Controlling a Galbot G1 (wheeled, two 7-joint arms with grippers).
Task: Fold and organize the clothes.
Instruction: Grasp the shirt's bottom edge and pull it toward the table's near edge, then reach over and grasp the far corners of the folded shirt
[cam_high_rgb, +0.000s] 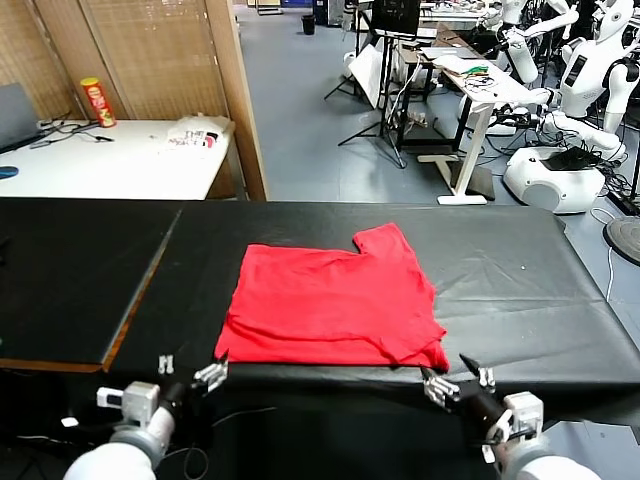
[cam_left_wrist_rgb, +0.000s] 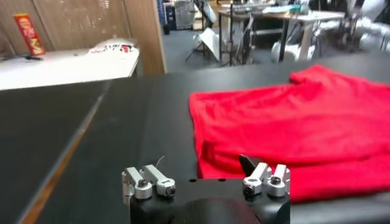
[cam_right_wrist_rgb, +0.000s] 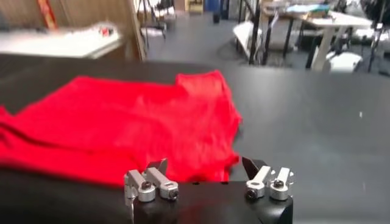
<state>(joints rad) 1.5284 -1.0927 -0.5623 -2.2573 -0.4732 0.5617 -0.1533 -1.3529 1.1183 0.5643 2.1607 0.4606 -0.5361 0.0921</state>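
Observation:
Next, my right gripper grabs the T-shirt by its poking-out sleeve (cam_high_rgb: 384, 243) to fold the red T-shirt over toward the table's near edge.
The clothes are one bright red T-shirt (cam_high_rgb: 330, 300), lying folded and flat on the black table (cam_high_rgb: 520, 280), with one sleeve poking out at its far right corner. Its near hem lies along the table's front edge. My left gripper (cam_high_rgb: 190, 367) sits just off the shirt's near left corner, open and holding nothing. Level with the near right corner is my right gripper (cam_high_rgb: 460, 378), also open and empty. The left wrist view shows the shirt (cam_left_wrist_rgb: 286, 115) just beyond the spread left gripper (cam_left_wrist_rgb: 204, 163). In the right wrist view the shirt (cam_right_wrist_rgb: 134, 122) lies ahead of the right gripper (cam_right_wrist_rgb: 205, 165).
A second black panel (cam_high_rgb: 70, 270) adjoins the table on the left, with a wood-coloured seam between them. Behind stand a white table with a red snack can (cam_high_rgb: 97, 101), a wooden partition (cam_high_rgb: 240, 100), and desks, stands and white robots (cam_high_rgb: 590, 70).

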